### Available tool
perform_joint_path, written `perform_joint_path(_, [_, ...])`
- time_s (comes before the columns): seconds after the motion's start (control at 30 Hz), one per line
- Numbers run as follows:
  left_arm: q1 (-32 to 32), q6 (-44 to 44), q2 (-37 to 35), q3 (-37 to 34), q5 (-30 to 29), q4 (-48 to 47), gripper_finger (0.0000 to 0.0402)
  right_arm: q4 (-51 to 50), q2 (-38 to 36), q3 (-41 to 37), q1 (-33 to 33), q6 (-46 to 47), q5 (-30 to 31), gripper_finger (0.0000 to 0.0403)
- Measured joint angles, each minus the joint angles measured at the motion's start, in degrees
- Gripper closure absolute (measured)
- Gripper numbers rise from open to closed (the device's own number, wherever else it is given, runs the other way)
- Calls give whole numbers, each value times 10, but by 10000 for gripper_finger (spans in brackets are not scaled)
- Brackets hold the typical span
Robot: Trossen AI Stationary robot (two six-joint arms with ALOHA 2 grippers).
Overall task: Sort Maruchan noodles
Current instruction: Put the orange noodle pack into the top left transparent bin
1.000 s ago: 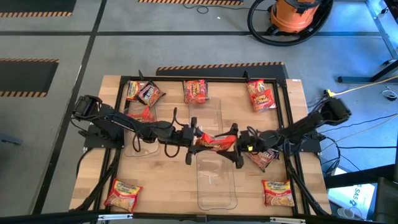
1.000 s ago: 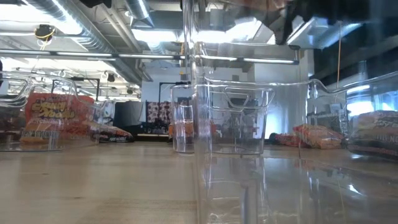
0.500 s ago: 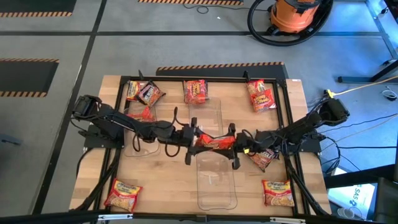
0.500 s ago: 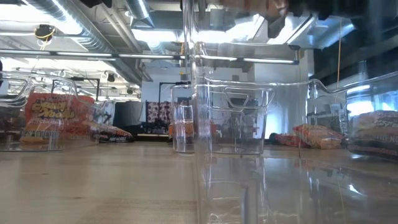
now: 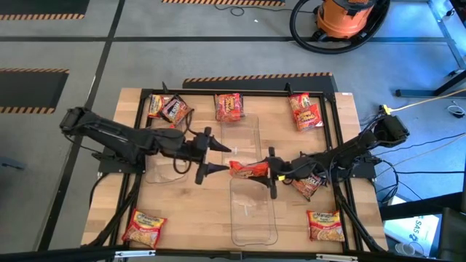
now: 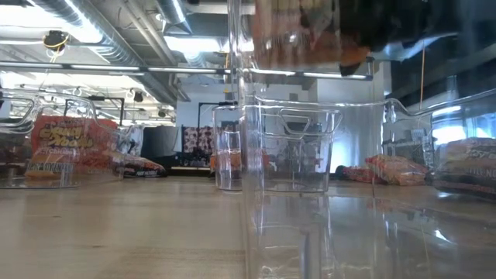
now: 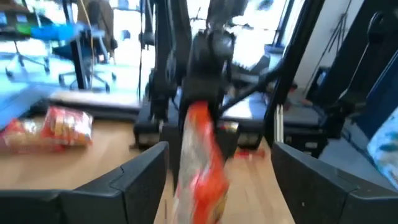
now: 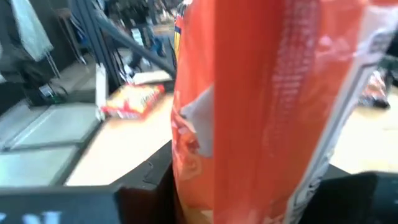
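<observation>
The orange-red packet needs to be sorted into the clear bin with the red packet. My left gripper should reach it and grab its free crimped end [image 5: 234, 169] [image 7: 202, 202].
An orange-red noodle packet [image 5: 250, 169] hangs in the air over the middle clear bin [image 5: 255, 218], held by my right gripper [image 5: 269, 173], which is shut on it. In the right wrist view the packet [image 8: 267, 106] fills the picture. My left gripper [image 5: 216, 158] is open just left of the packet and touches nothing. The left wrist view shows the packet [image 7: 200, 155] between and beyond its spread fingers. Other packets lie flat on the table, two at the far left [image 5: 166, 108], one far middle [image 5: 228, 106] and two far right [image 5: 306, 111]. My right gripper pinches the packet's right end [image 5: 262, 172] between its two fingers, coming level from the table's right. The packet is lifted clear above the middle bin and sticks out toward the table's left, standing on edge.
A clear bin on the left [image 5: 164, 156] holds a red packet [image 5: 166, 133]. A dark packet [image 5: 306, 185] lies under my right arm. Further packets lie at the near left [image 5: 144, 226] and near right [image 5: 325, 225] corners. A black frame [image 5: 138, 131] rims the work area.
My left gripper has let go of the packet's left end and drawn back toward the table's left, its arm folding away. My right gripper has lowered the packet a little, still over the middle bin.
</observation>
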Motion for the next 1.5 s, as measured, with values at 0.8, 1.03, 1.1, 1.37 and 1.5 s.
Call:
perform_joint_path(0.8, [45, 1, 300, 428, 71, -476, 127, -61, 1, 17, -4, 27, -5, 236])
perform_joint_path(1.03, [58, -2, 332, 443, 93, -485, 127, -61, 1, 17, -4, 31, -5, 228])
perform_joint_path(1.1, [58, -2, 342, 443, 102, -476, 127, -61, 1, 17, -4, 31, -5, 235])
perform_joint_path(1.37, [56, -12, 370, 442, 103, -519, 128, -58, 1, 17, -3, 30, -5, 232])
perform_joint_path(1.5, [55, -12, 375, 442, 103, -524, 152, -57, 1, 17, -2, 27, -5, 236])
